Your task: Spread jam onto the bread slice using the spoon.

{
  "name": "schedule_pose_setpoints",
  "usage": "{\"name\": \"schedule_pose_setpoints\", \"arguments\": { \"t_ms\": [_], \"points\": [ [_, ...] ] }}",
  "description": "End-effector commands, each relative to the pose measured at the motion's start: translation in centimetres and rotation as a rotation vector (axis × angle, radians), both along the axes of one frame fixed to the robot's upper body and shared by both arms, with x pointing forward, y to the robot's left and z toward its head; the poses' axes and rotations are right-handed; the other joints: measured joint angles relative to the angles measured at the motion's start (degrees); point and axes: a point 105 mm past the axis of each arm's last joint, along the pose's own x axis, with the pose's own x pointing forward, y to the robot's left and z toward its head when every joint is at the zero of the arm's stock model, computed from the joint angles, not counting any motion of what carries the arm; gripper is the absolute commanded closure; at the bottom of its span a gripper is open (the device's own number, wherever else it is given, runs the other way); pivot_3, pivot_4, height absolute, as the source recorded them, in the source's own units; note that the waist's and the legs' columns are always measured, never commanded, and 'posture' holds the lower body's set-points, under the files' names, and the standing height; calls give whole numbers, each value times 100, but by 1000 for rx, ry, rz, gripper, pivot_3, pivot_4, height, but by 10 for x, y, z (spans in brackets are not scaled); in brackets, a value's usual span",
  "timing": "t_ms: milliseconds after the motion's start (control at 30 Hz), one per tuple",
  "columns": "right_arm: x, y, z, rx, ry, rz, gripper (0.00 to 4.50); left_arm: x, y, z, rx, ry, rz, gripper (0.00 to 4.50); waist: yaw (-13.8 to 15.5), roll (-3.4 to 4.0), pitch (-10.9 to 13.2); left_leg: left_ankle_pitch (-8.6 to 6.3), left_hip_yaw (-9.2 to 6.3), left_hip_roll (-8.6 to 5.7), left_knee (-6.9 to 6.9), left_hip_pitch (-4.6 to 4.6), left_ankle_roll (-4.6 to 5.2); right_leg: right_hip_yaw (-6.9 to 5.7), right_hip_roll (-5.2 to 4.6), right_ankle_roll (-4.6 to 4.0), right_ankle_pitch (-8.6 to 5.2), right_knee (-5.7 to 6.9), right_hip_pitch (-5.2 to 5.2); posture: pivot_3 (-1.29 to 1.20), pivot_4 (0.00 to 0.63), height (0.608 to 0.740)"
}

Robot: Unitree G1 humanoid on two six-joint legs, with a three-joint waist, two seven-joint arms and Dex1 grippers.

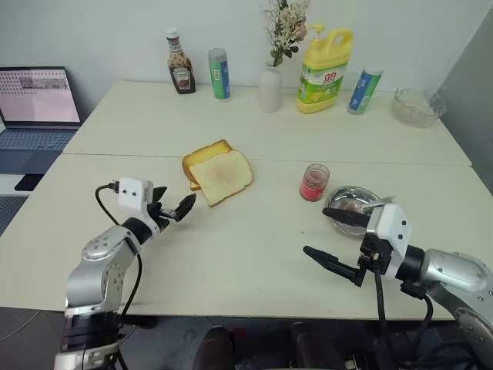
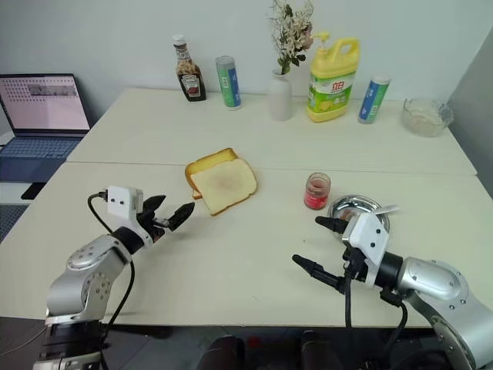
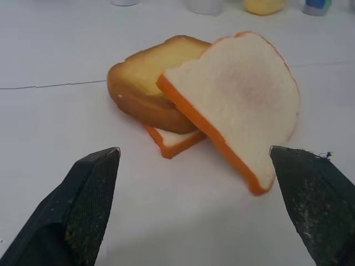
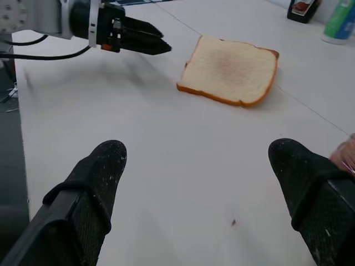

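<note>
The left gripper will lay out a slice for spreading jam next, so it will pick up the pale bread slice [image 1: 224,176] by its crust edge [image 1: 212,203].
The pale bread slice [image 1: 224,176] lies mid-table, leaning on a thicker golden slice [image 1: 203,156]. My left gripper [image 1: 173,202] hovers open just left of the bread slice [image 3: 238,94], pointing at it, nothing between its fingers. The jam jar [image 1: 314,183] stands to the right of the bread. Beside the jar sits a metal bowl [image 1: 354,198], with the spoon's silver handle [image 1: 384,202] poking over its rim. My right gripper [image 1: 316,231] is open and empty, in front of the bowl and partly hiding it. The right wrist view shows the bread slice [image 4: 230,69] and the left gripper [image 4: 138,41].
Along the table's far edge stand a ketchup bottle [image 1: 181,72], two cans [image 1: 219,75], a white vase with flowers [image 1: 270,87], a yellow detergent bottle [image 1: 325,71] and a glass bowl [image 1: 417,106]. A laptop [image 1: 35,100] sits on a side table at the left.
</note>
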Motion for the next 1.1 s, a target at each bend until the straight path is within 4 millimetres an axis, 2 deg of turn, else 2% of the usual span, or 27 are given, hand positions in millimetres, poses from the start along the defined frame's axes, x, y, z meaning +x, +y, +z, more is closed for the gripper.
{"name": "schedule_pose_setpoints", "arguments": {
  "t_ms": [33, 333, 567, 667, 833, 1033, 1067, 1100],
  "points": [
    [-6, 9, 10, -2, -25, 56, 40, 9, -3, 11, -69, 19, -9, 0, 4, -5, 2, 0, -2, 0, 0, -3, 0, -2, 0, 0, 0, 0, -1, 0, 150, 740],
    [-10, 11, 5, 4, -32, 70, 40, 19, -27, 16, -175, 107, -85, 0, -2, -6, 3, 0, -5, 0, 0, -2, 0, -4, -1, 1, 0, 1, -1, 0, 150, 740],
    [-13, 13, 4, 14, -36, 74, 40, 30, -31, 9, -203, 160, -63, 0, -5, -5, 3, 0, -4, 0, 0, 0, -1, -3, 0, 2, 0, 2, -1, 0, 150, 740],
    [-14, 15, 5, 18, -36, 76, 0, 35, -35, 7, -208, 177, -60, 618, -3, -6, 3, 1, -5, -1, 0, -1, -1, -4, 0, 2, 1, 3, 0, 0, 150, 740],
    [-15, 16, 5, 23, -37, 77, 0, 37, -43, 8, -217, 188, -91, 2178, -3, -6, 3, 0, -3, -2, 0, -1, -1, -2, -1, 3, 1, 1, -1, 0, 150, 740],
    [-14, 17, 7, 25, -42, 75, 0, 31, -40, 9, -205, 189, -97, 4188, -4, -6, 3, 1, -5, -2, 0, -1, -1, -3, -1, 3, 1, 2, -1, 0, 150, 740],
    [-14, 17, 7, 26, -43, 74, 0, 28, -39, 8, -201, 188, -100, 4455, -8, -6, 3, 1, -4, -2, 0, -2, -1, -2, -1, 3, 1, 1, -1, 0, 150, 740],
    [-13, 17, 8, 27, -45, 74, 0, 25, -39, 8, -193, 187, -111, 4455, -10, -6, 3, 1, -3, -2, 0, -1, -1, -1, -1, 3, 1, 1, -1, 0, 150, 740]
  ]
}}
